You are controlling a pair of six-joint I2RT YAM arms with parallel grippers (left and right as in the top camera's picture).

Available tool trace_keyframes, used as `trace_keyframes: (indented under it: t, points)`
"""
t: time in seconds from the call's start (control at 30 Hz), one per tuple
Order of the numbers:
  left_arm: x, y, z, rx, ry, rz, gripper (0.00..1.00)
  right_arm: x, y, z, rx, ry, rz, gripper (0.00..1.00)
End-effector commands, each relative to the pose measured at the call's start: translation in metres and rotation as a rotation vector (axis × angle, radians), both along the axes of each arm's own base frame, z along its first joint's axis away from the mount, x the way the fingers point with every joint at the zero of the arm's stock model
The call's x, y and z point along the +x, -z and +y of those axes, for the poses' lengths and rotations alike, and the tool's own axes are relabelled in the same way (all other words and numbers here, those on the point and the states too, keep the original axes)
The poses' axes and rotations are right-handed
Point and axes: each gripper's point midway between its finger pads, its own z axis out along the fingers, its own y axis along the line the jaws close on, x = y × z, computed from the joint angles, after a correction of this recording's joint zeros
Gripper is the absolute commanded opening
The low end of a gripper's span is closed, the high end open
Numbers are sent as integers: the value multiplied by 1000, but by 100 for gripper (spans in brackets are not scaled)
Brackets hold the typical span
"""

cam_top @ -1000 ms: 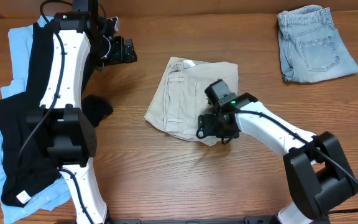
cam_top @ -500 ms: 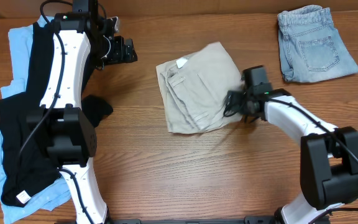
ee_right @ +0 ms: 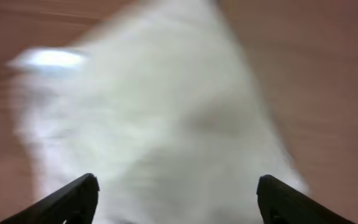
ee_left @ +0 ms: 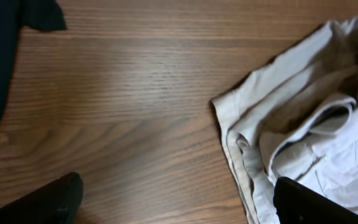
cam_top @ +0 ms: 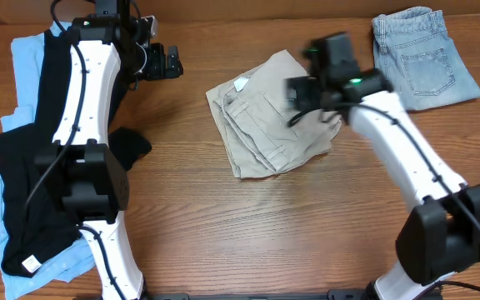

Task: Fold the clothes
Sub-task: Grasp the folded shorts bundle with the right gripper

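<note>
Next, my right gripper grips the folded beige shorts (cam_top: 277, 114) by their left edge, layers together, so they stay folded to stack on the blue jeans shorts (cam_top: 419, 60).
Folded beige shorts (cam_top: 267, 117) lie in the middle of the table, their left edge also in the left wrist view (ee_left: 303, 143). My right gripper (cam_top: 307, 93) is open and empty, raised over the shorts' right side; its wrist view shows the blurred pale cloth (ee_right: 160, 118) below the spread fingers (ee_right: 176, 199). My left gripper (cam_top: 167, 65) is open and empty above bare wood at the back left, left of the shorts. Folded blue jeans shorts (cam_top: 419, 60) lie at the back right.
A pile of black garments (cam_top: 32, 167) and light blue garments (cam_top: 23, 62) lies along the table's left side, under the left arm. A dark corner of it shows in the left wrist view (ee_left: 5, 25). Bare wood table (cam_top: 248, 233) spreads in front.
The right gripper swept from the shorts' front edge to the right, then up and back, letting go. The shorts were turned roughly in place and now lie folded. The left arm stayed still.
</note>
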Motion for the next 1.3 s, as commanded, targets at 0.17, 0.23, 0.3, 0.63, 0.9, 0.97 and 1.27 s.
trace_keyframes:
  t: [0.17, 0.23, 0.3, 0.63, 0.9, 0.97, 1.27]
  points:
    - [1, 3, 42, 5, -114, 13, 100, -37, 63, 93, -157, -280, 50, 99]
    - [0, 3, 41, 5, -113, 16, 100, -40, 87, 103, -205, -304, 64, 100]
    - [0, 3, 41, 6, -111, 17, 100, -40, 107, 105, -257, -306, 76, 100]
    - [-2, 5, 43, 16, -114, 27, 100, -64, 155, 111, -234, -365, 230, 100]
    - [-3, 5, 42, 16, -113, 31, 100, -62, 162, 93, -320, -328, 238, 99]
    - [-4, 5, 43, 20, -115, 35, 100, -61, 167, 80, -369, -306, 253, 99]
    - [-6, 6, 43, 24, -115, 42, 100, -58, 200, 24, -444, -229, 377, 99]
